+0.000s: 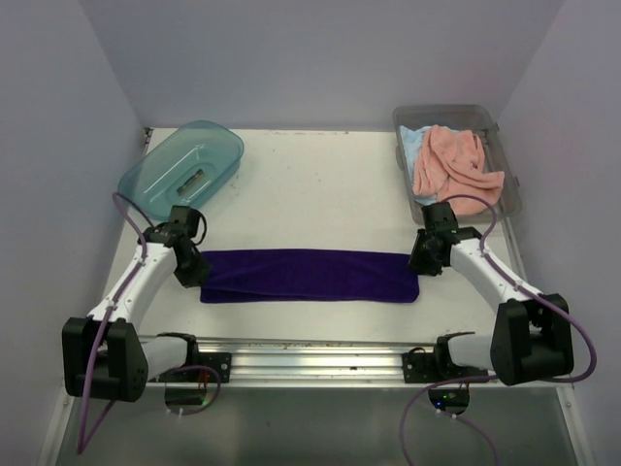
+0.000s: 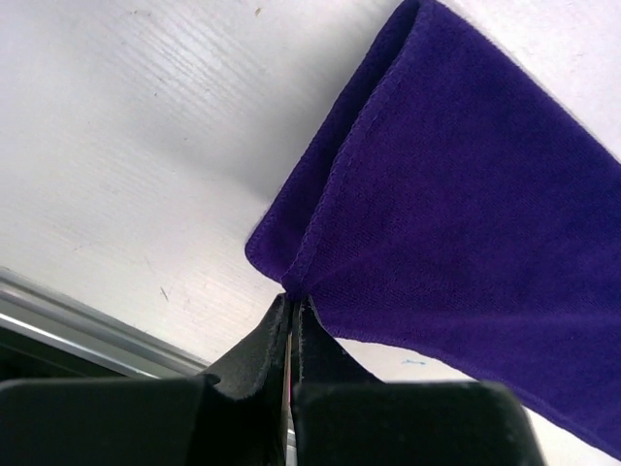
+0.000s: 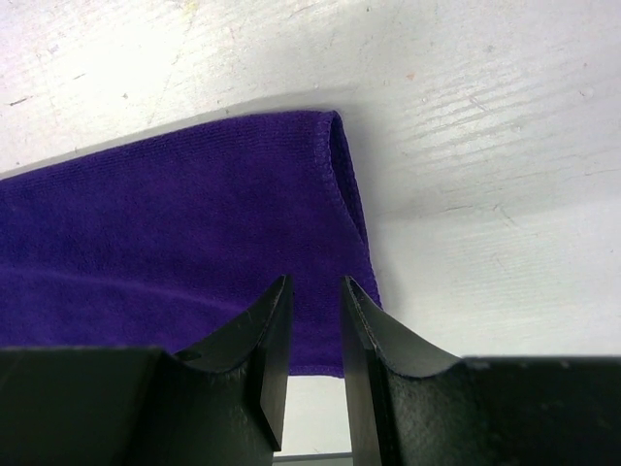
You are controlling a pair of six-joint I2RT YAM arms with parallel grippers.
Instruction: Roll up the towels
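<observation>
I will next pinch the purple towel's short end edge at the middle of its width with my right gripper. Then I will fold that end across the purple towel with my right gripper to roll it.
The dark purple towel (image 1: pixel 310 275) lies folded into a long strip across the table's near middle. My left gripper (image 1: pixel 197 275) is at its left end, and in the left wrist view the gripper (image 2: pixel 292 296) is shut on the corner of the purple towel (image 2: pixel 466 214). My right gripper (image 1: pixel 423 262) stands over the strip's right end. In the right wrist view that gripper (image 3: pixel 315 283) is open by a narrow gap, with the purple towel (image 3: pixel 175 233) lying flat beneath it and nothing pinched. The salmon pink towel (image 1: pixel 451 165) and the light blue towel (image 1: pixel 412 144) lie crumpled together.
Both loose towels sit in a clear grey bin (image 1: pixel 515 194) at the back right. A teal translucent tub (image 1: pixel 179 170) rests at the back left. An aluminium rail (image 1: pixel 310 354) runs along the near edge between the arm bases. Walls close in both sides.
</observation>
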